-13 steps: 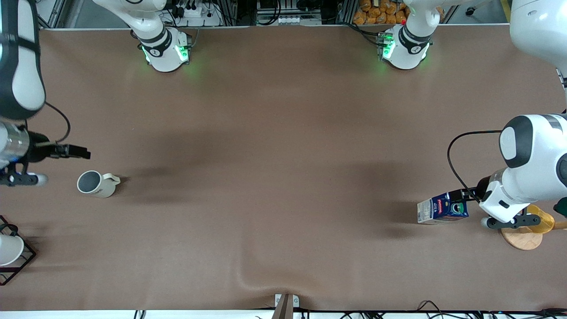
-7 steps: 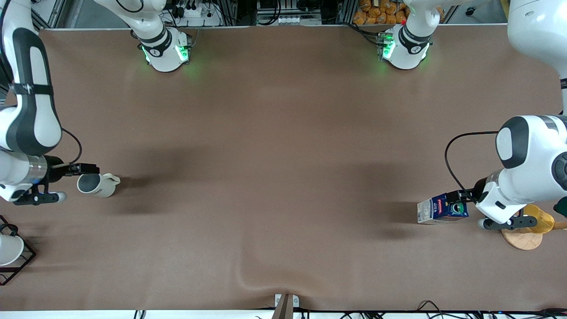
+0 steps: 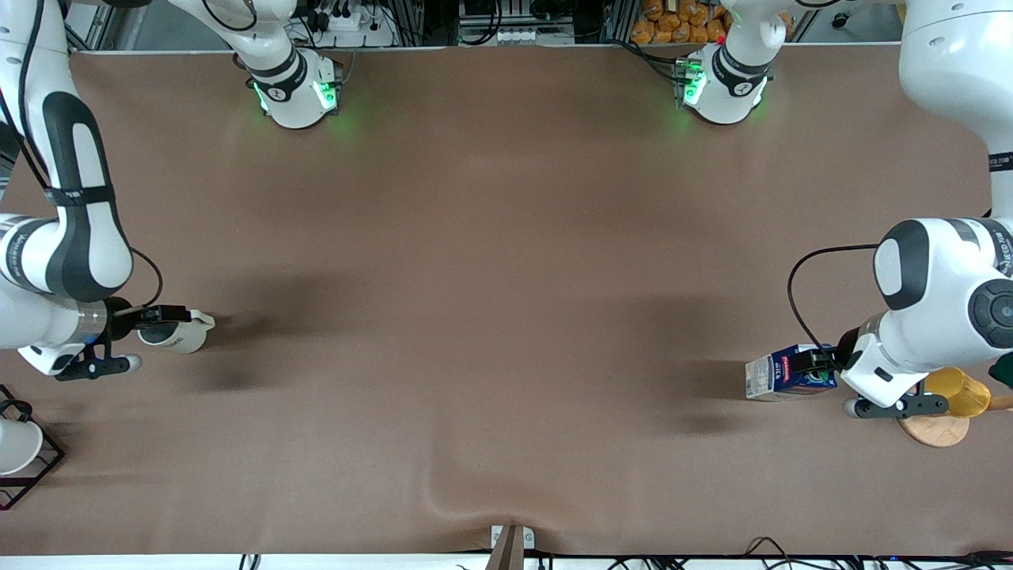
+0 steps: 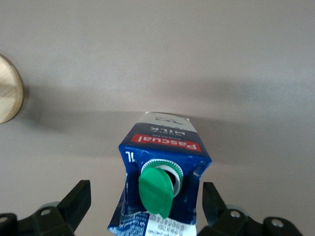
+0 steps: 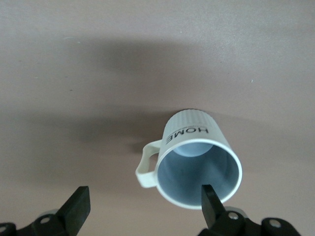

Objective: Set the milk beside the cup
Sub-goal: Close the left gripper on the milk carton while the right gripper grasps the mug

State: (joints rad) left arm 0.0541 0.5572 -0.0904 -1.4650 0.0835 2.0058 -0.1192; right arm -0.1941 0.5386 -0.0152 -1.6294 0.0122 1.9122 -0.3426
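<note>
The right gripper isn't ready to close yet: its fingers are short of the mug's side, above the mug's rim [image 5: 237,167]. It needs to lower first, then close on the mug's side next to the handle [image 5: 146,167].
The milk [image 3: 779,375] is a dark-blue carton with a green cap, standing toward the left arm's end of the table. My left gripper [image 3: 815,362] hangs open right over it. In the left wrist view the carton [image 4: 165,162] sits between the two black fingers [image 4: 78,198], which stand clear of its sides. The cup [image 3: 184,339], a cream-white mug with a handle, stands toward the right arm's end. My right gripper [image 3: 162,314] is open over it. In the right wrist view one finger [image 5: 211,202] overlaps the cup's [image 5: 197,147] rim and the handle lies between the fingers.
A yellow cup [image 3: 959,391] hangs on a wooden mug stand with a round base [image 3: 934,430] beside the milk, under the left arm. A white cup [image 3: 14,447] sits in a black wire rack [image 3: 39,467] at the right arm's end. The brown cloth has a ridge [image 3: 443,495] near the front edge.
The right arm has swung in and down, bringing its open gripper from beside the cup to over its rim. The left gripper has crept a little farther over the milk.
</note>
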